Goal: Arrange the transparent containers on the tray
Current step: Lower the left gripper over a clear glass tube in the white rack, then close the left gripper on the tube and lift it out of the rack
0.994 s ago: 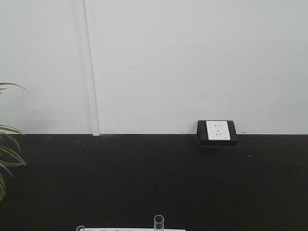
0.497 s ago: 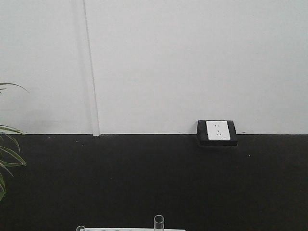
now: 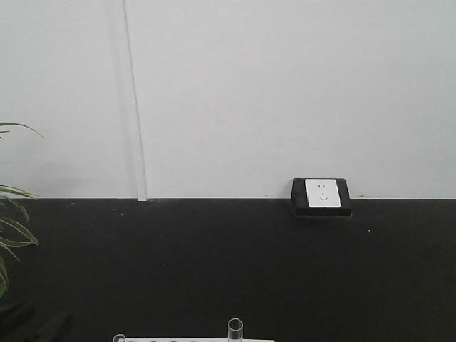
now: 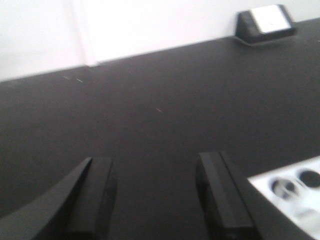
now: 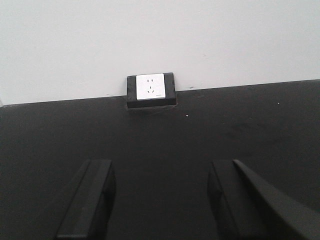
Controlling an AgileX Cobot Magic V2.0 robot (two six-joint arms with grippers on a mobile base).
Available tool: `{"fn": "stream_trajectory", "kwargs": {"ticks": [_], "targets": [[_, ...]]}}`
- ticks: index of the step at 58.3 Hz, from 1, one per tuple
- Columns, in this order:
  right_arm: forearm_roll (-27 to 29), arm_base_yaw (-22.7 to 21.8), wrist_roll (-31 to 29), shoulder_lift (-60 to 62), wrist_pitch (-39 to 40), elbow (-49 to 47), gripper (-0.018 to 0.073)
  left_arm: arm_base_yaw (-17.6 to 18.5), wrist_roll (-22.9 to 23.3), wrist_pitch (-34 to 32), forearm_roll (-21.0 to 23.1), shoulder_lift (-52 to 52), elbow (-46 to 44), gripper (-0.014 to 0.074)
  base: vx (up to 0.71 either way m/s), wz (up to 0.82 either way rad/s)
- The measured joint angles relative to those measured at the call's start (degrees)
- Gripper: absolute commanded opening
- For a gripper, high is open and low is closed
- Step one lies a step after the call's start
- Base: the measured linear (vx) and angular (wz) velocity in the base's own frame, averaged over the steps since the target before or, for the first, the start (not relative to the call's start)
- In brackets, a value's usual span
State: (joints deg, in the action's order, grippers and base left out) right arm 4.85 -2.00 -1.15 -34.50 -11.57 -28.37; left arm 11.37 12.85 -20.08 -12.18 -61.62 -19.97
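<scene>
My left gripper grabs the upright container in the white rack by its upper part below the container's rim next, to arrange the transparent containers.
One transparent container (image 3: 235, 330) stands upright in a white holed rack (image 3: 194, 340) at the bottom edge of the front view, with only its top showing. The rim of a second one (image 3: 119, 338) peeks up at the rack's left end. In the left wrist view my left gripper (image 4: 156, 162) is open over bare black tabletop with nothing between its fingers. The rack's corner (image 4: 295, 192) lies just right of its right finger (image 4: 220, 192). My right gripper (image 5: 161, 165) is also open and empty over the black top. The tray is out of view.
A black socket box (image 3: 320, 194) sits at the back of the table against the white wall, also seen as the socket box (image 5: 150, 90) ahead of the right gripper. Plant leaves (image 3: 13, 228) reach in at the left. A dim dark shape (image 3: 35, 326) sits at the front view's bottom left.
A dark shape has come into the bottom left corner of the front view. The tubes and rack have not moved.
</scene>
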Motion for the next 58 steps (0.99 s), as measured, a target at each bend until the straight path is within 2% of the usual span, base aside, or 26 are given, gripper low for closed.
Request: {"fn": "stream_trajectory", "kwargs": {"ticks": [6,14,19,34,58], "targets": [[0.0,0.0,0.0,0.0,-0.02,0.0,0.0481,1.72,3.19,-5.24,-3.16,-0.13,4.17,0.0486,0.0,0.0],[0.0,0.0,0.0,0.0,-0.07,0.0,0.0481,3.53,5.99,-10.27,-11.75,-0.29,7.42,0.0486,0.0,0.0],[0.0,0.0,0.0,0.0,-0.14,0.0,0.0481,3.87,6.25,-11.58,-15.52,-1.03,8.03,0.0486,0.0,0.0],[0.0,0.0,0.0,0.0,-2.45,0.0,0.0481,4.25,6.43,-17.37,-15.33,-5.68,7.62,0.0498,0.0,0.0],[0.0,0.0,0.0,0.0,-3.28,0.0,0.0481,4.36,6.56,-22.17,-14.23,-19.04,-0.25,0.0507,0.0,0.0]]}}
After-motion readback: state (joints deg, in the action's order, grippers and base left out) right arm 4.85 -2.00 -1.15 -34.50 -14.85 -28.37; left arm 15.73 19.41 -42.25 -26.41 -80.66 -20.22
